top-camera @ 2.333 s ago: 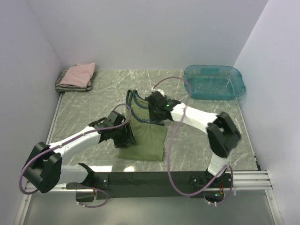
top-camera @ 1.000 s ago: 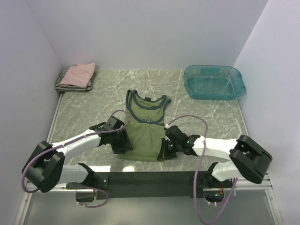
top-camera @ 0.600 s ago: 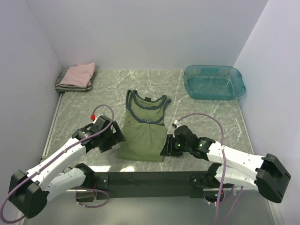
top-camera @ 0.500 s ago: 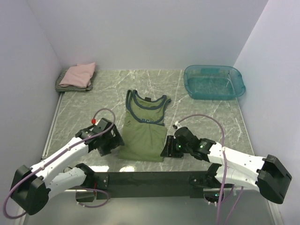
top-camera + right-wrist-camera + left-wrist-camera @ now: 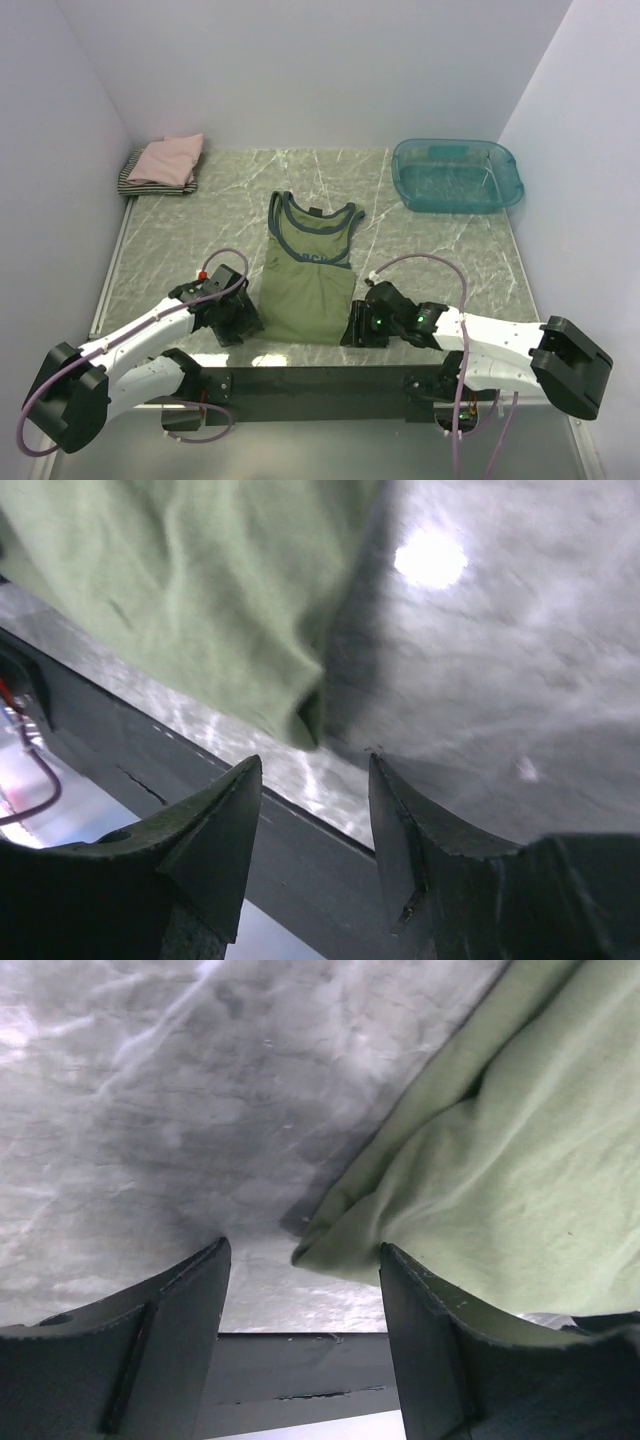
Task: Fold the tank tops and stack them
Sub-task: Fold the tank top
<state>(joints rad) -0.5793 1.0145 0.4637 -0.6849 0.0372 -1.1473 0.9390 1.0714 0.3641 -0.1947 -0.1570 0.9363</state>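
Observation:
I should next grab the near hem corner of the olive-green tank top with my right gripper, opposite my left gripper's corner, to fold the hem toward the straps.
An olive-green tank top with navy trim lies flat in the middle of the marble table, straps toward the back. My left gripper hovers open at its near left corner; in the left wrist view that corner sits just ahead of the gap between the fingers. At the near right corner my right gripper stands open, nothing between its fingers. A folded pink tank top rests on a black-white striped one at the back left.
A see-through teal plastic tub stands at the back right. The black front rail runs along the table's near edge just in front of both grippers. Whitish walls enclose the table on three sides.
Both grippers let go of the green tank top, which now lies spread flat. The arms pulled back and lowered to its two near corners, jaws open.

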